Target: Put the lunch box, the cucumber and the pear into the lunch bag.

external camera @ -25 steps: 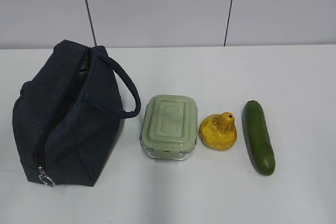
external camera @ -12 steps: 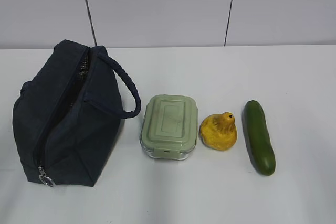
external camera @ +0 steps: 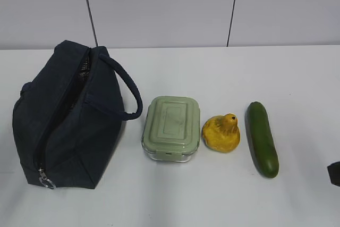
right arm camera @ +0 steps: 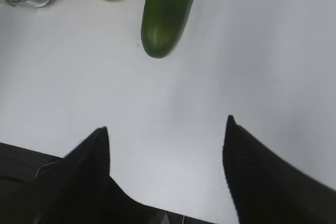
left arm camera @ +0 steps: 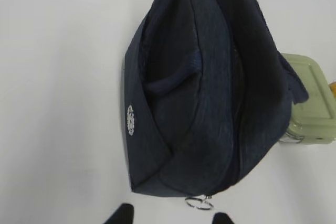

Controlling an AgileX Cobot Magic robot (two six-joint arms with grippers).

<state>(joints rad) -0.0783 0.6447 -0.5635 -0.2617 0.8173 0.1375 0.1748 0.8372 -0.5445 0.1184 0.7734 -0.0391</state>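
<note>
The long cucumber's ends reach far out, so my right gripper should next grab it around its middle [external camera: 262, 138] to keep it level.
The navy lunch bag [external camera: 66, 115] stands at the left with its top zipper open and its ring pull [external camera: 47, 183] at the near end. The sage-lidded lunch box [external camera: 171, 127] sits to its right, then the yellow pear [external camera: 221, 133], then the dark green cucumber [external camera: 262, 138]. My right gripper [right arm camera: 166, 124] is open and empty above bare table, short of the cucumber's near end [right arm camera: 165, 14]; a dark bit of it shows at the exterior view's right edge [external camera: 334, 173]. My left gripper [left arm camera: 170, 217] is open and empty just before the bag [left arm camera: 210, 87] and its ring pull [left arm camera: 199, 202].
A white table [external camera: 212, 73] carries everything, with a pale panelled wall [external camera: 159, 9] behind. The bag's loop handle [external camera: 127, 91] arches toward the lunch box. The lunch box [left arm camera: 310, 98] also shows at the right of the left wrist view.
A dark part of my right gripper has come into the exterior view at the right edge. The bag, lunch box, pear and cucumber have not moved.
</note>
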